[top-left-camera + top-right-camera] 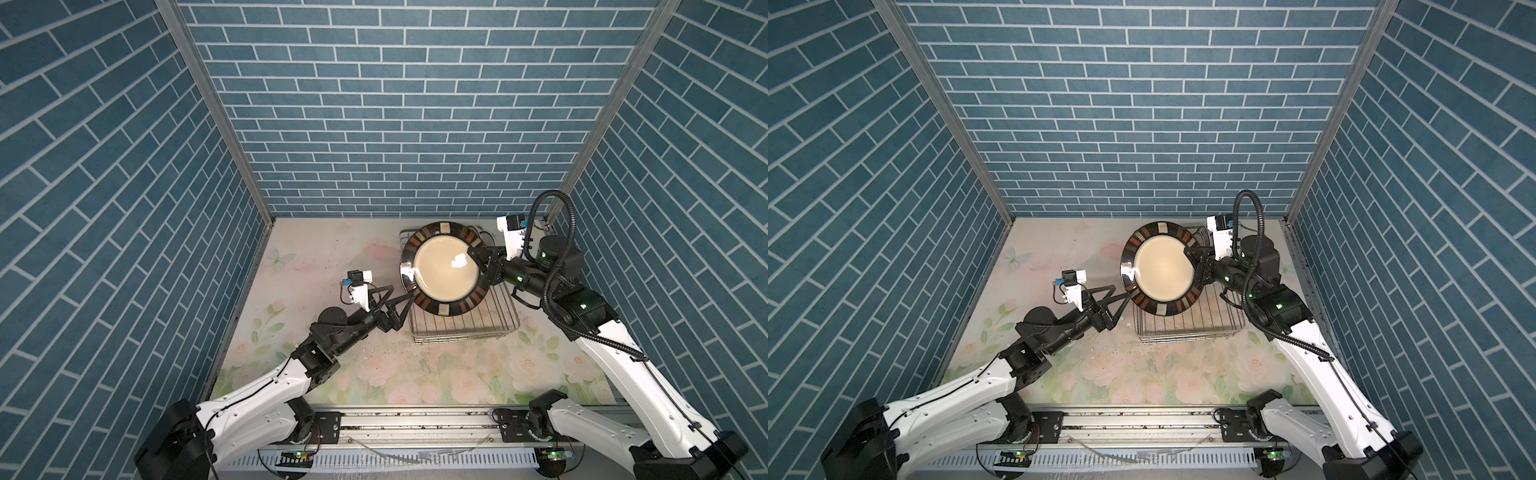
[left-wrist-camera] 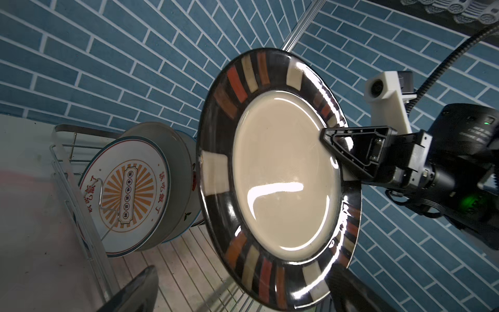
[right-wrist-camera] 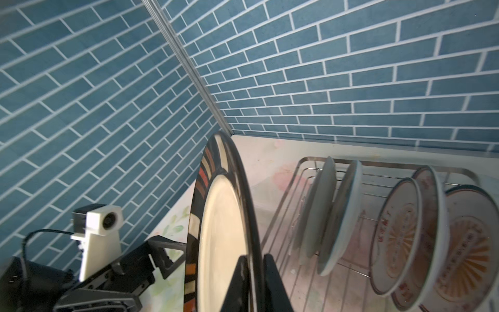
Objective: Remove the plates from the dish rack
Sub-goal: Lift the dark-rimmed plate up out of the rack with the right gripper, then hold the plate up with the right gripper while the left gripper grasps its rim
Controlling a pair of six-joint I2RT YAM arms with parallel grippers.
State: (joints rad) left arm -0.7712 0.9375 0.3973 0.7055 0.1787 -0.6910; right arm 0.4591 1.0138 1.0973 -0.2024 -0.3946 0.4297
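The plate's cream side (image 1: 442, 272) slants across my open fingers, so it is too early to close. My left gripper should move about 1 cm up and about 1 cm outward to the plate's striped rim (image 1: 424, 304) first, then close on the plate.
A large plate (image 1: 444, 268) (image 1: 1163, 268) with a cream centre and a dark striped rim hangs tilted above the dish rack (image 1: 465, 328) (image 1: 1192, 328). My right gripper (image 1: 478, 257) (image 1: 1194, 253) (image 3: 253, 272) is shut on its right rim. My left gripper (image 1: 403, 293) (image 1: 1122, 291) (image 2: 243, 297) is open at the plate's lower left edge. In the left wrist view the rim of the plate (image 2: 283, 173) lies between its spread fingers without being pinched. Several other plates (image 3: 399, 237) stand upright in the rack's prongs, one with an orange sunburst (image 2: 129, 194).
The rack's wire rim (image 2: 67, 162) (image 3: 378, 164) stands at the back right of the floral table mat (image 1: 332, 266), close to the back wall and the right wall. Blue brick walls (image 1: 395, 124) close in three sides. A metal rail (image 1: 415, 419) runs along the front.
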